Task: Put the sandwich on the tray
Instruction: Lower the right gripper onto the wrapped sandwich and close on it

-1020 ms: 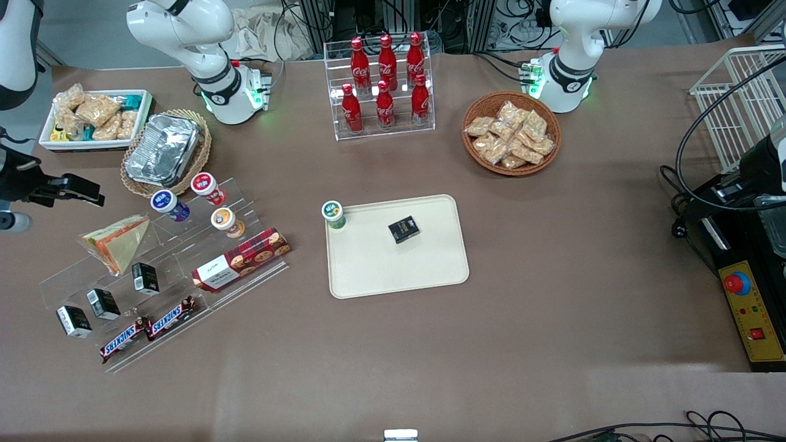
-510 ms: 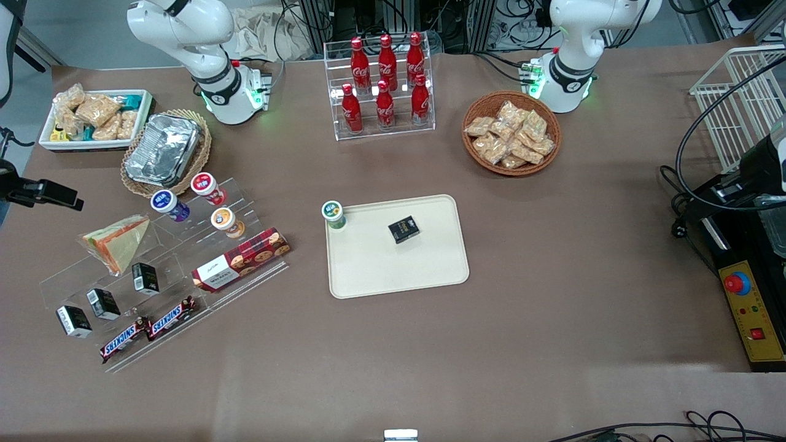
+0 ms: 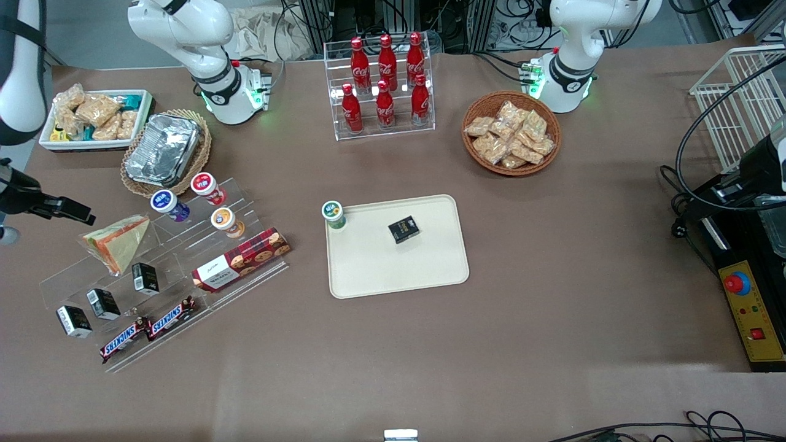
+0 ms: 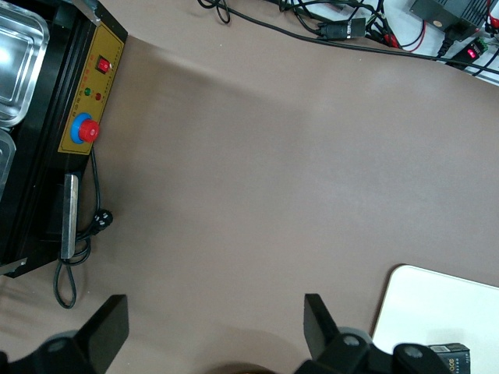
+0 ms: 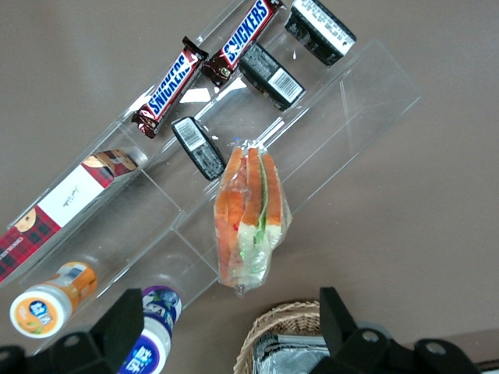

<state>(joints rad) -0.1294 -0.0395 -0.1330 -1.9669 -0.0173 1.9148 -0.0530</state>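
My gripper grabs the sandwich by its wrapped edge next, to place it on the cream tray.
The sandwich, a clear-wrapped wedge with orange and green layers, lies on the top step of a clear acrylic shelf. In the right wrist view the sandwich sits just ahead of the gap between my fingers. My gripper hangs above it, open and holding nothing. In the front view the gripper hovers at the working arm's end of the table, beside the sandwich and well above it. The cream tray lies mid-table, with its corner also in the left wrist view.
The acrylic shelf also holds three yogurt cups, small black boxes, Snickers bars and a cookie box. A foil container in a wicker basket and a white snack bin stand close by. A green cup and a black box are on the tray.
My gripper swung out toward the table's edge, then came back a little nearer the sandwich. The sandwich and tray have not moved.
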